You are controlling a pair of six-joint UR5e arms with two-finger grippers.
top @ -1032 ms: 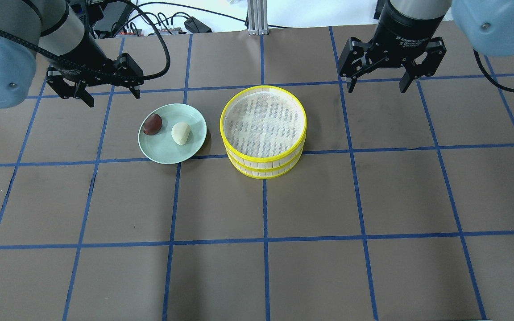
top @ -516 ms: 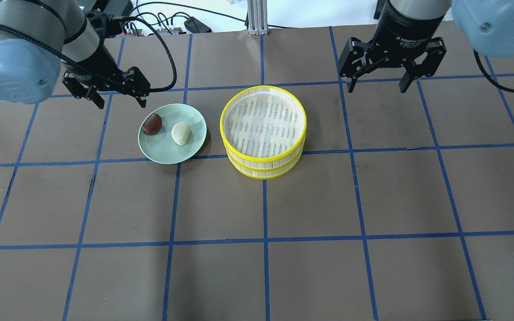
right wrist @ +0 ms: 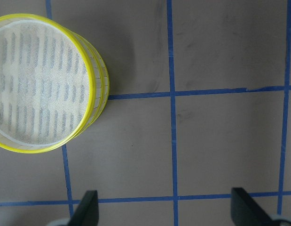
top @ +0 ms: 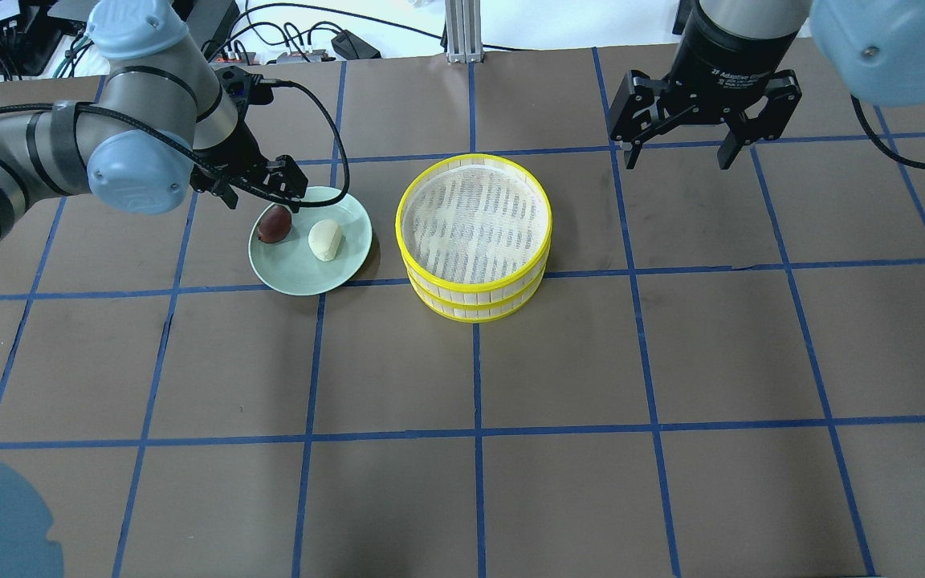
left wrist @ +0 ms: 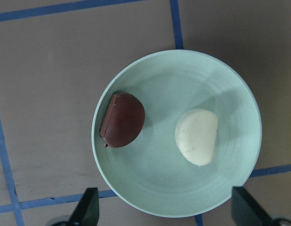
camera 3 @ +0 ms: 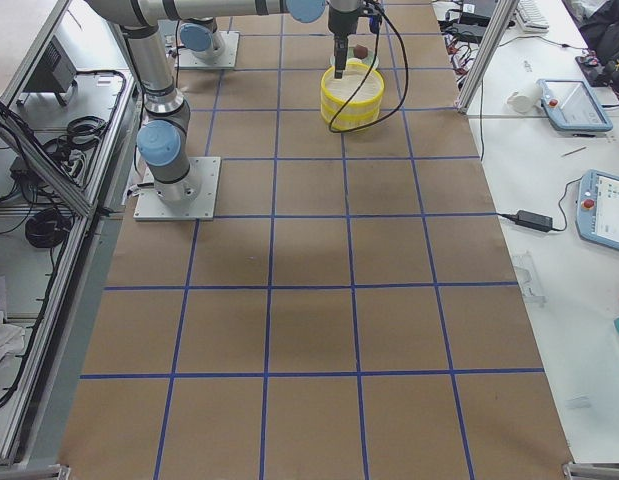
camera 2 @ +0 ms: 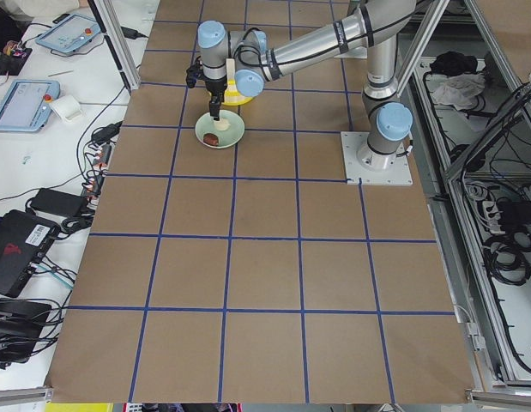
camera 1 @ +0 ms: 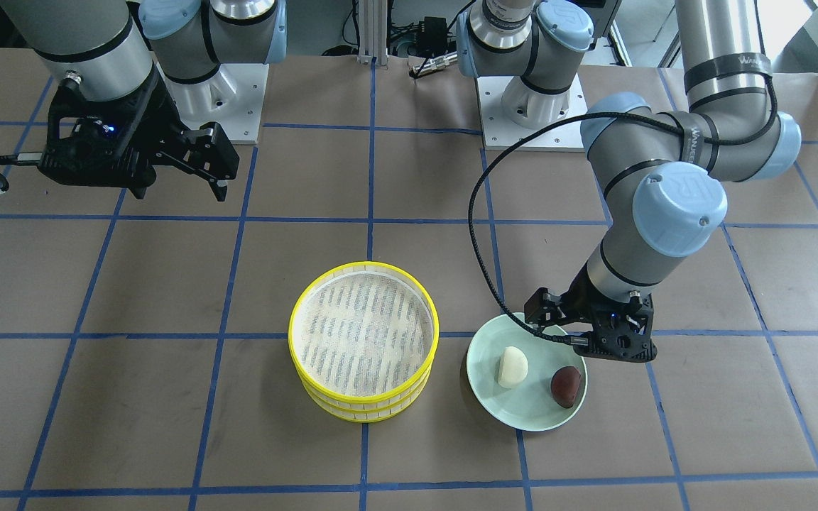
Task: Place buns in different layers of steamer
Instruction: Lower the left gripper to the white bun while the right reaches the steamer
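The upper steamer layer is far wider than my right gripper opens, so that gripper will pinch its thin yellow rim (camera 1: 293, 314) next.
A dark reddish-brown bun (top: 274, 224) and a cream-white bun (top: 325, 240) lie side by side on a pale green plate (top: 302, 277). The left wrist view shows both, the brown bun (left wrist: 122, 119) and the white bun (left wrist: 197, 136). The steamer (top: 474, 297) is a stack of two yellow-rimmed layers to the right of the plate, and its top mesh floor is bare. My left gripper (top: 263, 201) is open and empty, hovering over the plate's far edge near the brown bun. My right gripper (top: 679, 160) is open and empty, held high beyond the steamer's right side.
The brown table cover (top: 559, 361) carries a grid of blue tape lines. Cables and power supplies (top: 334, 44) lie past the far edge. The left arm's black cable (camera 1: 483, 234) loops over the plate's far edge.
My left arm has swung right and down, bringing its open gripper from the table left of the plate to over the plate's far edge. The right arm, the buns and the steamer have not moved.
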